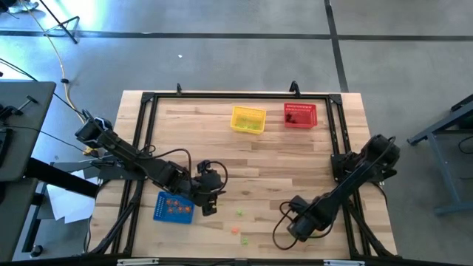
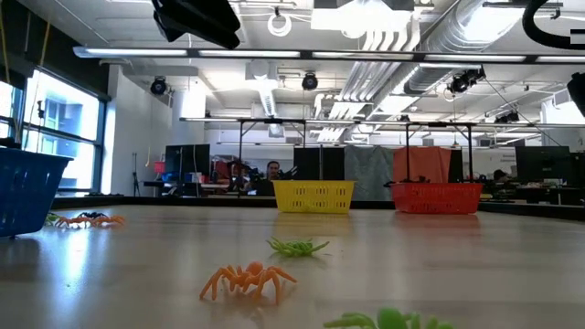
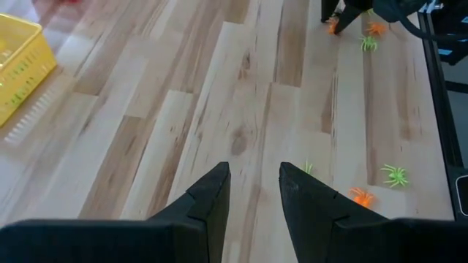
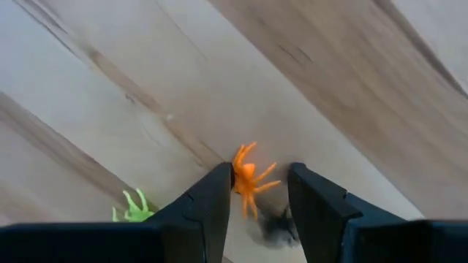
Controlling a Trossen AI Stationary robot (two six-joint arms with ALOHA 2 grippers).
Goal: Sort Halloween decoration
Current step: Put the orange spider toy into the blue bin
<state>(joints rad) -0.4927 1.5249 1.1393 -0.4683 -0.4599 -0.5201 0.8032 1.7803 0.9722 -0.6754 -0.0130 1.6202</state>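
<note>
The fingers of my right gripper reach down on either side of the orange spider's body [image 4: 243, 174], so my right gripper closes on it next.
Tiny spider trinkets lie on the wooden table: an orange one [image 2: 247, 279], a light green one [image 2: 297, 247] and another green one [image 2: 388, 320] near the front edge [image 1: 239, 213]. My left gripper [image 3: 254, 186] [image 1: 211, 193] is open, hovers over bare wood beside the blue basket [image 1: 174, 207], and holds nothing. My right gripper [image 4: 259, 186] [image 1: 293, 214] is open and low over the table. An orange spider [image 4: 248, 179] sits between its fingers. A green spider [image 4: 131, 208] lies beside it, and a dark blurred shape [image 4: 276, 225] lies under it. My right gripper points down at the table with the orange spider's body [image 4: 243, 174] close against the inner side of one finger [image 4: 219, 191]. I cannot tell whether the finger touches it. The other finger stands apart from it.
The blue basket [image 2: 23, 192] holds orange trinkets, and more orange spiders [image 2: 87, 219] lie beside it. The yellow basket [image 1: 247, 120] and the red basket [image 1: 299, 114] stand near the far edge. A black frame [image 1: 148, 100] borders the table. Bare wood spans the middle.
</note>
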